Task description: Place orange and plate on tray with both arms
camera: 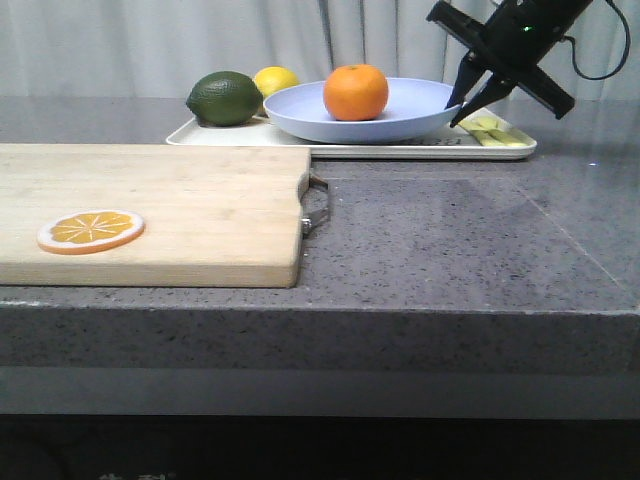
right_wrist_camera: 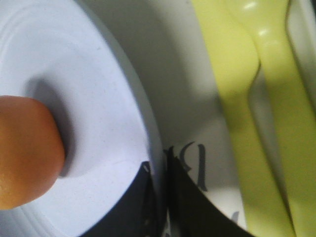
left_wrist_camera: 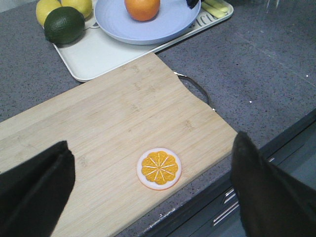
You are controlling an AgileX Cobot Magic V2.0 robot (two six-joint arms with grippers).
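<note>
The plate's lower edge (camera: 360, 139) is over the off-white tray, inside its edges, so my right gripper releases the plate next.
The orange (camera: 355, 92) sits in the pale lavender-blue plate (camera: 300, 110), which my right gripper holds tilted, partly raised off the off-white tray (camera: 400, 152) at the back of the counter. My right gripper (camera: 457, 112) comes down at the plate's right edge. In the right wrist view it (right_wrist_camera: 160, 170) is shut on the plate's rim (right_wrist_camera: 153, 123), one finger inside and one outside, with the orange (right_wrist_camera: 24, 153) close by. My left gripper (left_wrist_camera: 151, 143) is open and empty above the cutting board, far from the tray (left_wrist_camera: 94, 54). It does not show in the front view.
A dark green avocado (camera: 224, 98) and a yellow lemon (camera: 277, 79) lie on the tray's left end, and yellow utensils (camera: 495, 130) on its right end. A wooden cutting board (camera: 180, 200) with an orange slice (camera: 91, 231) lies at the front left.
</note>
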